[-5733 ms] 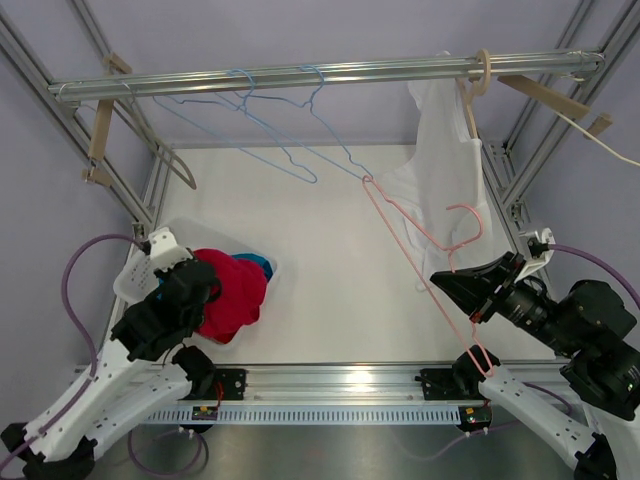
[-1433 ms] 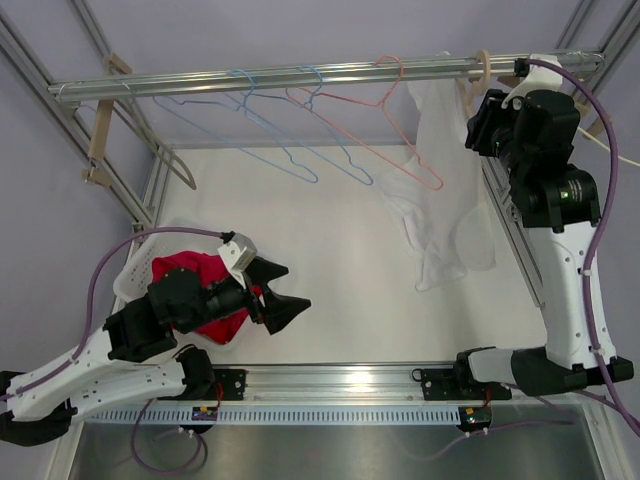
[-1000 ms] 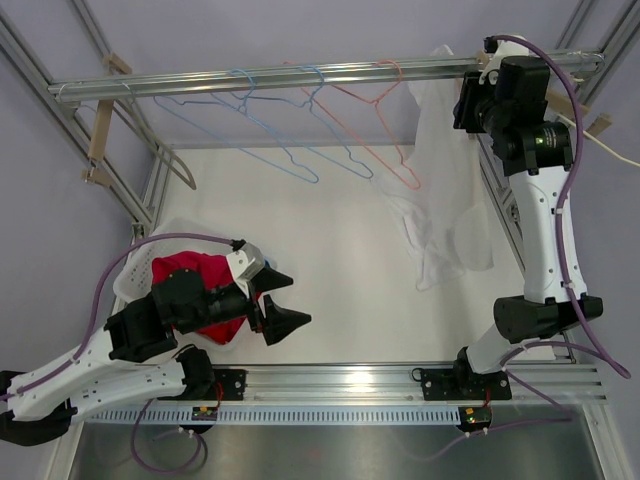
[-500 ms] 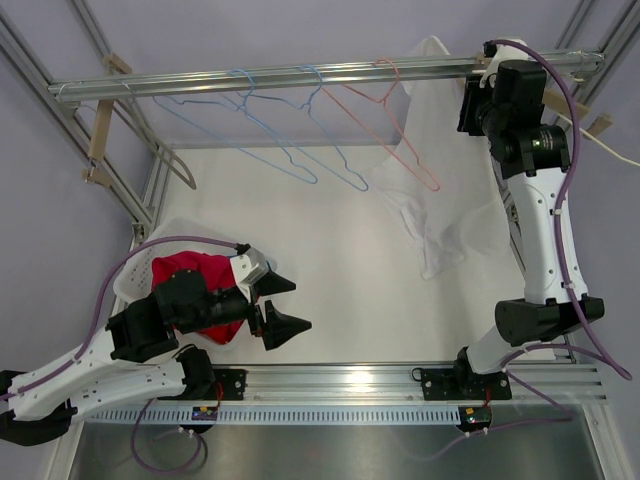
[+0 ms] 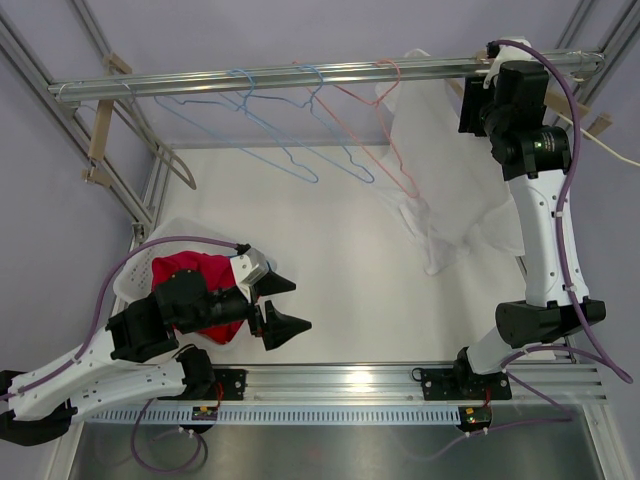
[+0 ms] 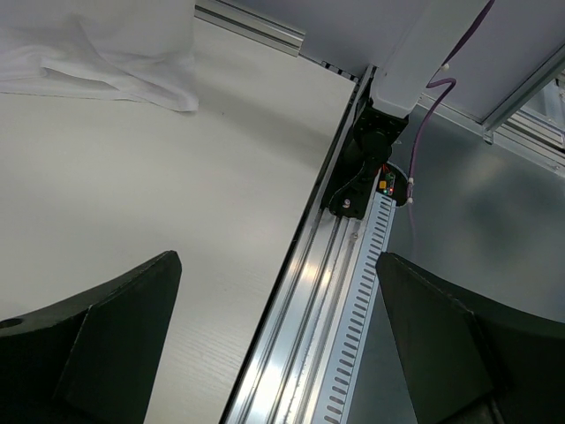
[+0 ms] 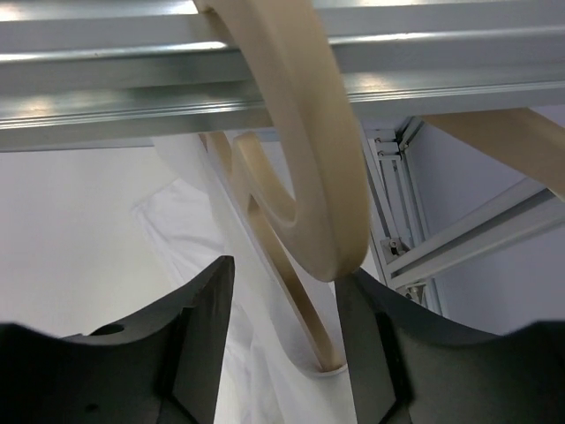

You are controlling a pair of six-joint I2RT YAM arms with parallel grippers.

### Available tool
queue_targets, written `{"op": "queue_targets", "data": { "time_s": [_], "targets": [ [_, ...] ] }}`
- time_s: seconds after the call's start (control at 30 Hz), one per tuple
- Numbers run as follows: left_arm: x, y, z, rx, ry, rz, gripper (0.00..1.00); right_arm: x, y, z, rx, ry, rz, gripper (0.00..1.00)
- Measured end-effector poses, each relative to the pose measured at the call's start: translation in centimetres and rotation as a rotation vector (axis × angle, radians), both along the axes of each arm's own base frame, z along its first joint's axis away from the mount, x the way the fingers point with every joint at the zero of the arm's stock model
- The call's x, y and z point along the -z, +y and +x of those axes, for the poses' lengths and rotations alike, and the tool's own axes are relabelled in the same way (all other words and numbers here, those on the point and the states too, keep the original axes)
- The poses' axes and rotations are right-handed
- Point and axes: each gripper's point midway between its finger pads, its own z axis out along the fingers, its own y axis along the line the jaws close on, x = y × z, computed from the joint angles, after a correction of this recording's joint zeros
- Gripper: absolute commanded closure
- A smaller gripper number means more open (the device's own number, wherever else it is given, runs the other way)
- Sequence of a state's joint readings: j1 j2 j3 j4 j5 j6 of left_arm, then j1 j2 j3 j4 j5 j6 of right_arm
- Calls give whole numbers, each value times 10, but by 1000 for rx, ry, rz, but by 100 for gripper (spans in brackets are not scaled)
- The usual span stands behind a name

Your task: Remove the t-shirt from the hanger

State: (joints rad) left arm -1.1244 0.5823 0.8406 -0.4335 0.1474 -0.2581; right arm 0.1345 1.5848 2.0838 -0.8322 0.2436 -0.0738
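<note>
I should next grab the near side of the hanger just below its hook with my right gripper, so the hook comes off the bar and the t-shirt (image 5: pixel 440 160) stays free to remove.
The white t-shirt (image 5: pixel 440 160) hangs from the wooden hanger (image 7: pixel 309 159), whose hook sits over the top rail (image 5: pixel 250 78); the shirt's lower end drapes onto the table. My right gripper (image 5: pixel 476 98) is raised to the rail, open, fingers either side of the hook's tip (image 7: pixel 284 274); the right finger is almost against the wood. The shirt (image 7: pixel 203 238) fills the space below. In the top view the arm hides the hook. My left gripper (image 5: pixel 298 305) hovers low over the table's front, open and empty (image 6: pixel 278 261). A shirt corner (image 6: pixel 115 44) lies far ahead of it.
A pink wire hanger (image 5: pixel 390 140) and blue wire hangers (image 5: pixel 290 130) hang on the rail left of the shirt. Wooden hangers sit at the far left (image 5: pixel 100 130) and far right (image 5: pixel 590 120). A white bin (image 5: pixel 135 275) with red clothes stands by the left arm. The front rail (image 6: pixel 309 291) runs under the left gripper.
My right gripper's jaws have spread wider around the hook. The t-shirt's lower part has swung out to the right and the pink hanger sways. The left arm has moved up and well to the side, and its gripper has opened.
</note>
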Motion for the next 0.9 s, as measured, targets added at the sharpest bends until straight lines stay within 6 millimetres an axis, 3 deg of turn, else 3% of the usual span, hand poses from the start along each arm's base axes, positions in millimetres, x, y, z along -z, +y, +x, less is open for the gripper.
{"op": "queue_targets", "data": {
  "time_s": [0.33,0.6,0.73,0.9],
  "targets": [
    [0,0,0,0,0,-1,1,3,-2,3,-36,13,31,41],
    [-1,2,-1,0,-4,-7,1,18,14,10,-123,45,106,70],
    [1,2,-1,0,-1,-1,1,17,21,10,-158,40,128,93],
    [2,2,-1,0,1,3,1,16,24,11,-170,36,137,100]
  ]
}}
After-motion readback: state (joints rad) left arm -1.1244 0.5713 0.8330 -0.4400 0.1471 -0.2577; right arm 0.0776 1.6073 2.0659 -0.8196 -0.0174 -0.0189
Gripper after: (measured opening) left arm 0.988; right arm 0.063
